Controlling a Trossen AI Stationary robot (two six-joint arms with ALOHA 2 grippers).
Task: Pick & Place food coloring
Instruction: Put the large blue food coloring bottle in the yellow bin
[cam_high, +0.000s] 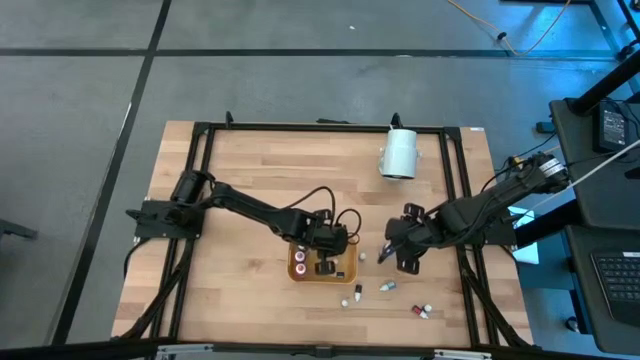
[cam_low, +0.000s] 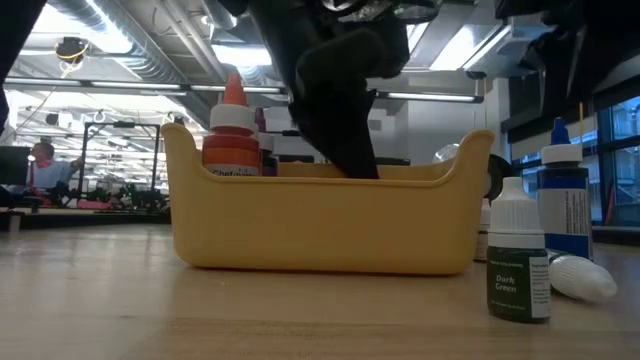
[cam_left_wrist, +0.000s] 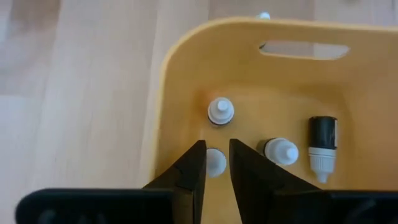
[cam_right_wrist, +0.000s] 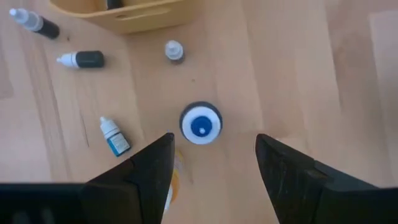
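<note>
I need to lower my right gripper before closing it on the blue-capped bottle (cam_right_wrist: 201, 123), because its fingers are high above the bottle in the right wrist view and would miss now.
The food coloring bottles are tiny. Several sit in the orange tray (cam_left_wrist: 186, 74), among them two upright white-capped ones (cam_left_wrist: 220, 112) (cam_left_wrist: 281, 151) and a dark one lying flat (cam_left_wrist: 323, 149). My left gripper (cam_left_wrist: 216, 163) reaches down into the tray (cam_high: 297, 270), nearly shut around another white cap. My right gripper (cam_right_wrist: 214, 138) is open, hovering over an upright blue-capped bottle (cam_right_wrist: 201, 123) that stands on the table right of the tray. Loose bottles lie near the table's near edge (cam_high: 357, 295) (cam_high: 387, 287) (cam_high: 423, 311). The low view shows an orange-capped bottle (cam_low: 232, 130) in the tray. My left gripper pinches a food coloring bottle by its white cap (cam_left_wrist: 215, 160), one finger on either side, coming from above and pointing down. The bottle stands upright inside the tray, near a corner. The fingers hide its body and base.
A large white cylinder (cam_high: 399, 153) lies near the table's far edge. A dark-green bottle (cam_low: 520, 265) and a blue bottle (cam_low: 565, 205) stand right of the tray in the low view. A black frame (cam_high: 200, 200) borders the wooden table.
</note>
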